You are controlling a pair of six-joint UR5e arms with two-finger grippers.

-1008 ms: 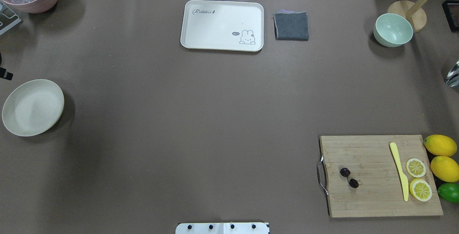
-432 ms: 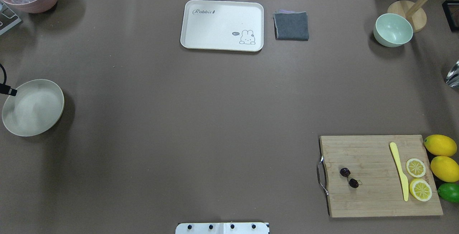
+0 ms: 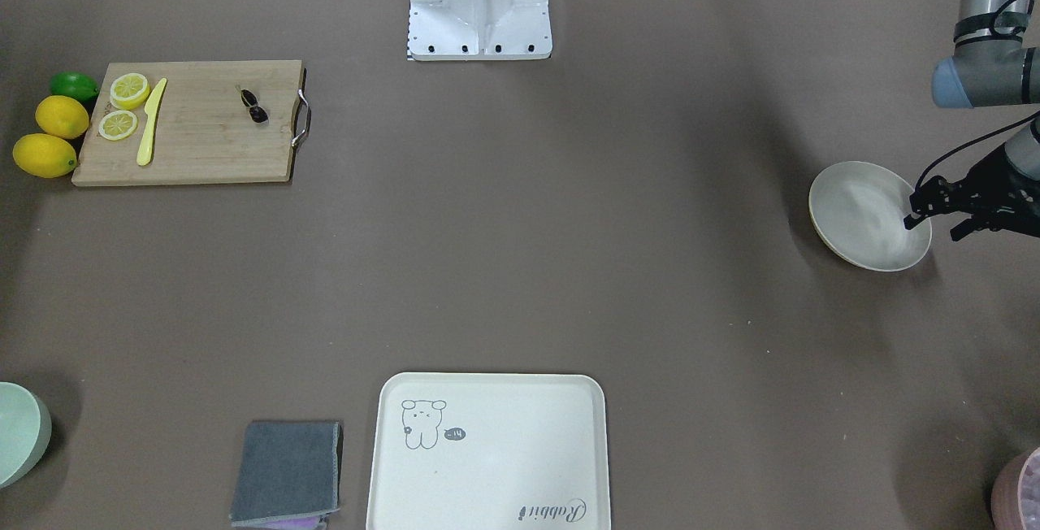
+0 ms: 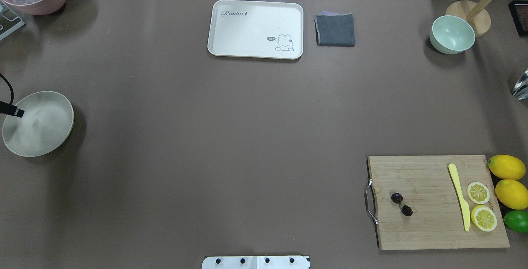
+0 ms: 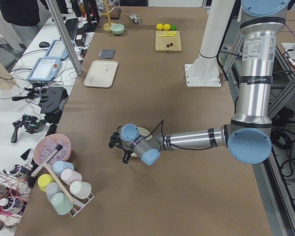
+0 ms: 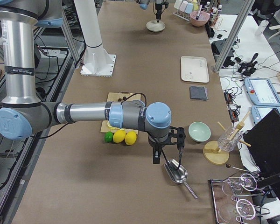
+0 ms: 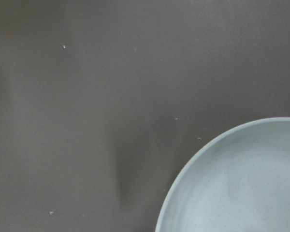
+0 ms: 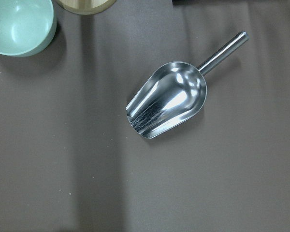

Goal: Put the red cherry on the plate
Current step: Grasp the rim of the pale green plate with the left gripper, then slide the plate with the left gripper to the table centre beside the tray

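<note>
The plate is far wider than my open left fingers, so I need to grip its thin raised rim (image 3: 921, 195) next.
The red cherry (image 4: 402, 204), a dark pair joined by stems, lies on the wooden cutting board (image 4: 429, 227), at the near right in the top view (image 3: 253, 106) and at the far left in the front view. The plate (image 4: 45, 130) is round, cream-white and bare, at the table's far left (image 3: 853, 205). My left gripper (image 3: 934, 227) hangs open at the plate's outer rim, holding nothing; its wrist camera sees the plate's edge (image 7: 193, 169). My right gripper (image 6: 167, 151) is far from the cherry, above a metal scoop (image 8: 166, 99). It shows only in the right side view, open and holding nothing.
On the board lie a yellow knife (image 4: 458, 194) and two lemon slices (image 4: 478, 192). Whole lemons (image 4: 506, 167) and a lime (image 4: 516, 221) sit beside it. A cream tray (image 4: 231, 29), a grey cloth (image 4: 335, 29) and a pale green bowl (image 4: 451, 34) stand at the back.
The left gripper's tip has moved down and inward over the plate's left rim, and its shadow now falls on the plate. The cherry has not moved.
</note>
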